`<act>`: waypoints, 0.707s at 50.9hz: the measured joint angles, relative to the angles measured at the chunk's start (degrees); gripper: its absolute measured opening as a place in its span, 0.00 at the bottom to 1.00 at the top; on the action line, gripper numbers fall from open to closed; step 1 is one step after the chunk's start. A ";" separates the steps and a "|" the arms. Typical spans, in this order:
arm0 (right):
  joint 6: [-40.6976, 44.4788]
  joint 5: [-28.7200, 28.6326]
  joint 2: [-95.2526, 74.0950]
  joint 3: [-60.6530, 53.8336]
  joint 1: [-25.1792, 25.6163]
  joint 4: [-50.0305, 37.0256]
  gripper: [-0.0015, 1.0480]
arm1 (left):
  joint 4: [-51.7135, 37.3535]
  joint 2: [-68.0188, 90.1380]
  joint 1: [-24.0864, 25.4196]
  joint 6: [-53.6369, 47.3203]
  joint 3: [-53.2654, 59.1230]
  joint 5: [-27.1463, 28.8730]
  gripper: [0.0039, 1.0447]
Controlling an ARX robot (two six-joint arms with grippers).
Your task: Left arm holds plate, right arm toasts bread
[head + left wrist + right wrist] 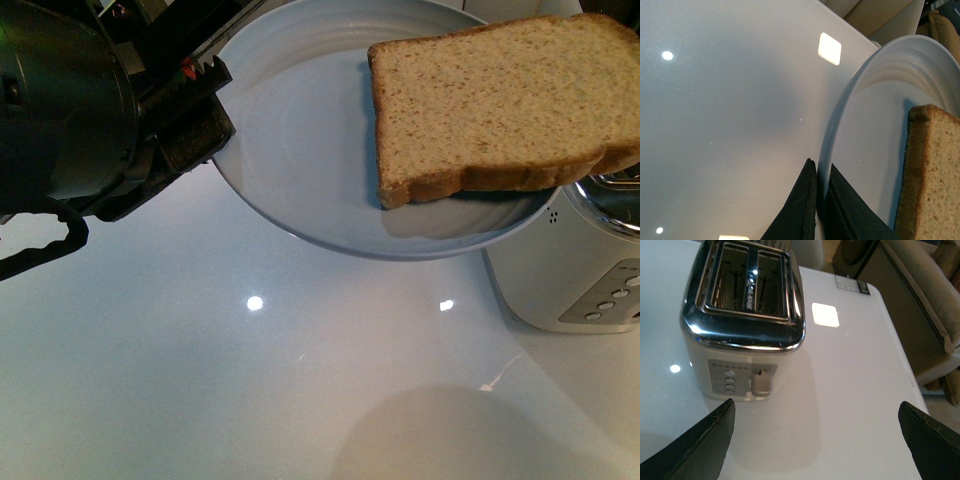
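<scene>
The right gripper grabs the bread by its crust edge (520, 178) next. Then the right gripper drops the bread into a toaster slot.
The pale blue plate (300, 150) hangs above the white table, held at its left rim by my left gripper (205, 120), which is shut on the plate. The left wrist view shows the black jaws pinching the plate's rim (832, 150) from both sides. A slice of speckled brown bread (495, 105) lies on the plate's right half, overhanging the rim toward the toaster; its crust (932, 175) also shows in the left wrist view. My right gripper (817, 432) is open over bare table in front of the toaster, with nothing between its fingers (705, 445).
A cream two-slot toaster with a chrome top (742, 305) stands on the table, slots empty, lever (761, 382) and buttons facing my right gripper. In the front view the toaster (590, 270) sits under the plate's right edge. A beige sofa (935, 315) lies beyond the table edge.
</scene>
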State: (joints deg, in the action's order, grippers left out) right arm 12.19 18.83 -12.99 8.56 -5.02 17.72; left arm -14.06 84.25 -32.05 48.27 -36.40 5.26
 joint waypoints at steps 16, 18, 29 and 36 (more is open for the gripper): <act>-15.06 -14.32 -20.13 11.39 4.52 -4.98 0.91 | 0.00 0.00 0.00 0.00 0.00 -0.09 0.03; -17.05 -14.47 -22.12 12.33 3.87 -5.62 0.91 | 0.00 0.00 0.00 0.00 0.00 -0.07 0.03; -34.42 -23.85 -34.51 17.00 -1.44 -9.77 0.91 | 0.00 0.00 0.00 0.00 0.00 -0.07 0.03; -48.89 -30.99 -39.74 18.01 -3.04 -15.06 0.91 | 0.00 0.00 0.00 0.00 0.00 -0.07 0.03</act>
State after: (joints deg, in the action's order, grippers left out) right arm -36.71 -12.16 -52.73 26.57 -8.05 2.66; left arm -14.06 84.25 -32.05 48.27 -36.40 5.19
